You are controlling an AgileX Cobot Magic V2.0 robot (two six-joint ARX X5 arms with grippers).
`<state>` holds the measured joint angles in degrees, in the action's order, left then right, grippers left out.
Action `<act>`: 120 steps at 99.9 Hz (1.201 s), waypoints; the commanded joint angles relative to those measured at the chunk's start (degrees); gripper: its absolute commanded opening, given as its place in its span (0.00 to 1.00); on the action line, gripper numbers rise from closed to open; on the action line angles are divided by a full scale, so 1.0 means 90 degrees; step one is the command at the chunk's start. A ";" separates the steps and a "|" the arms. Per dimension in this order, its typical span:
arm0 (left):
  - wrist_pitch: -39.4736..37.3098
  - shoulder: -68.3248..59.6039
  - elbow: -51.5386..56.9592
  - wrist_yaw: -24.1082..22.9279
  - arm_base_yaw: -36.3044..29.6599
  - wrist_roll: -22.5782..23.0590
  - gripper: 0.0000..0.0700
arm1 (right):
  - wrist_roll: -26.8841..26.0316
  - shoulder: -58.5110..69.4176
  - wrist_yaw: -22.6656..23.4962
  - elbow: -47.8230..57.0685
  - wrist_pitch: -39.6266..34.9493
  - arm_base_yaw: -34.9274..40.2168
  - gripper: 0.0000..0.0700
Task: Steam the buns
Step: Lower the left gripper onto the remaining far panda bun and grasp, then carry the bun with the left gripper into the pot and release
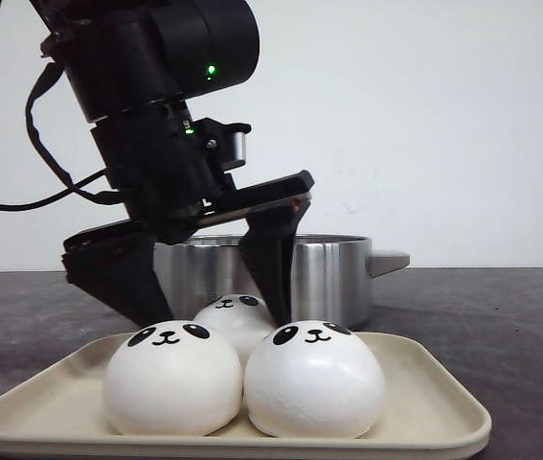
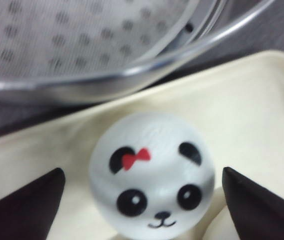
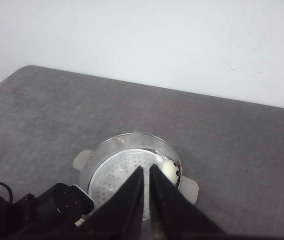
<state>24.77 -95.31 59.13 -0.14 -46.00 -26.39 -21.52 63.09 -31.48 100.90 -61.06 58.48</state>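
Observation:
My left gripper should close on the white back bun, because its fingers reach down on both sides of the bun, below the bun's panda face.
Three panda-faced buns lie on a cream tray (image 1: 429, 398): one front left (image 1: 172, 381), one front right (image 1: 314, 381), one behind them (image 1: 236, 316). My left gripper (image 1: 215, 318) stands open, a finger on each side of the back bun, apart from it. In the left wrist view that bun (image 2: 152, 175) has a red bow on one ear and sits between the open left gripper (image 2: 142, 171). Another bun (image 3: 171, 171) rests inside the steel steamer pot (image 3: 126, 137), by its wall. High above the pot, my right gripper (image 3: 147, 171) is shut and holds nothing.
The steamer pot (image 1: 333, 273) stands just behind the tray, its perforated insert (image 2: 81, 40) visible. The left arm (image 3: 56, 206) shows below the right wrist camera. A grey tabletop (image 3: 242, 145) spreads around, with a white wall behind.

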 commanded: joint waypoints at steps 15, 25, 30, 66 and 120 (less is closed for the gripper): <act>0.0000 -0.0192 0.0114 -0.0058 -0.0056 -0.0029 0.40 | -0.0112 0.0056 -0.0017 0.0134 0.0039 0.0078 0.02; 0.0114 -0.0289 0.0114 -0.0058 -0.0056 -0.0032 0.38 | -0.0112 0.0056 -0.0017 0.0134 0.0039 0.0078 0.02; 0.0192 -0.0333 0.0114 -0.0061 -0.0056 -0.0024 0.34 | -0.0112 0.0056 -0.0017 0.0134 0.0039 0.0078 0.02; 0.0532 -0.0005 0.0614 0.0068 -0.0068 0.0044 0.01 | -0.0112 0.0056 -0.0022 0.0134 0.0039 0.0078 0.02; 0.0580 0.0661 0.2674 -0.0228 -0.0015 0.0986 0.02 | -0.0107 0.0058 -0.0017 0.0134 0.0107 0.0078 0.02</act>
<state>30.17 -87.18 81.52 -1.65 -47.42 -20.18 -21.52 63.09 -31.51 100.90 -60.66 58.48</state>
